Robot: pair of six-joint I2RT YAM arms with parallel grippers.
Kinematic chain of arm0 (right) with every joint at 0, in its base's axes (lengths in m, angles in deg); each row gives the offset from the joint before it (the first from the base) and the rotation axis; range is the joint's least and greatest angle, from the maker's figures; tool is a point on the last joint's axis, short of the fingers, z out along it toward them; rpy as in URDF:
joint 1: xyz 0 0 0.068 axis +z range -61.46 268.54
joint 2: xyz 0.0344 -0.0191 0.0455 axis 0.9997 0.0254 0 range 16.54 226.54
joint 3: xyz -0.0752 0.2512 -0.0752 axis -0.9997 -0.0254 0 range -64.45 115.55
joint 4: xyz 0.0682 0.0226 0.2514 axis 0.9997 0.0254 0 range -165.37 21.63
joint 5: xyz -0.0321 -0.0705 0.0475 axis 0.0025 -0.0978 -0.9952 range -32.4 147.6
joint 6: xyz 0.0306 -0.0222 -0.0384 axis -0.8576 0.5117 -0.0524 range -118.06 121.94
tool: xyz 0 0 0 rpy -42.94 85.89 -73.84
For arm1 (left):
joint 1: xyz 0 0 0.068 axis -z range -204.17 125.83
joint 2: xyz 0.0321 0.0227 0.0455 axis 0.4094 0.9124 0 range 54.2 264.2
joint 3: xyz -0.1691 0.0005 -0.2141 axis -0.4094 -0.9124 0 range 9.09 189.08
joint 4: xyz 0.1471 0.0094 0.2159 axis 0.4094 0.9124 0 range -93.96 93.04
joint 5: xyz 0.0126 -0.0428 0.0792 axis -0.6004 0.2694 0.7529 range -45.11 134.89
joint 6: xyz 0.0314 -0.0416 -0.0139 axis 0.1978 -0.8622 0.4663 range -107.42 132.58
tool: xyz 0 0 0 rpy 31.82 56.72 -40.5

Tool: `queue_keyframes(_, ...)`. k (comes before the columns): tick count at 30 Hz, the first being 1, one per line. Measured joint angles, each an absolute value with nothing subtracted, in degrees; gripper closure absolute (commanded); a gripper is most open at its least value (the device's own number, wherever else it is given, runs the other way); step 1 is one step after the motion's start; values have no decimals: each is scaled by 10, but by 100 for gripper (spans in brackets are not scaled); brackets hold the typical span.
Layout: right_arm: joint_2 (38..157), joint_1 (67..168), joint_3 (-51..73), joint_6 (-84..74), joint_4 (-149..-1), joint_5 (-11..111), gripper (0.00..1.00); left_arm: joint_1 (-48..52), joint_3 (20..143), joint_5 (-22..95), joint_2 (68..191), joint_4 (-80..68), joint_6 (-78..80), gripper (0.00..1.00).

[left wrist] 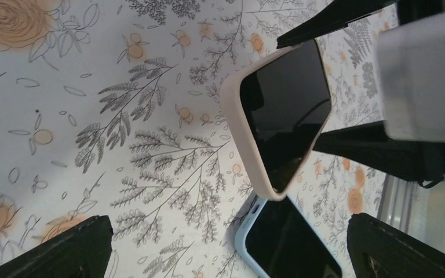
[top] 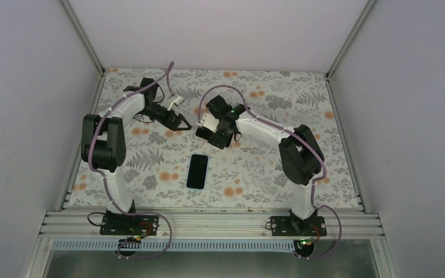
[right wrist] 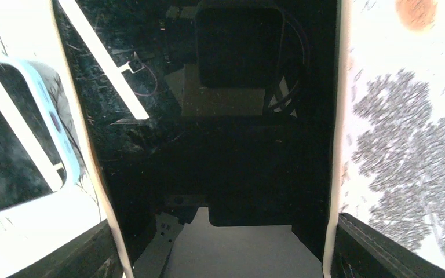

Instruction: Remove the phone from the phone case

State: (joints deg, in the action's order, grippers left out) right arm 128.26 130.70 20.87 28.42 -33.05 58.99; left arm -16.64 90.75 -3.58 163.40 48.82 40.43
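Note:
The left gripper grabs the beige phone case's edge opposite my right gripper next, since the right gripper needs to let go and work at the case's other end.
My right gripper [top: 210, 128] is shut on a phone in a cream case [top: 207, 121] and holds it above the floral table. In the right wrist view the black screen [right wrist: 208, 116] fills the space between my fingers [right wrist: 382, 249], and the cream case rim [right wrist: 336, 116] runs along both sides. In the left wrist view the same cased phone [left wrist: 284, 110] hangs tilted ahead of my left gripper [left wrist: 232, 249]. The left gripper [top: 184, 123] is open and empty, just left of the phone, not touching it.
A second phone in a light blue case [top: 197, 171] lies face up on the table [top: 266, 174], below the held phone. It also shows in the left wrist view [left wrist: 290, 246] and the right wrist view [right wrist: 17, 145]. White walls enclose the table.

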Motion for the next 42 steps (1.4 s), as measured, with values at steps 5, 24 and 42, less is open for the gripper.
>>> queue_keyframes(5,1280,1316,238,283,-334,594,30,-155,936,-56,1669,505,402,3)
queue_keyframes(24,1333,1350,346,273,-334,599,29,-135,985,-108,1712,555,401,62)
queue_keyframes(42,1283,1326,269,290,-327,549,0,-137,987,-117,1708,614,478,98)
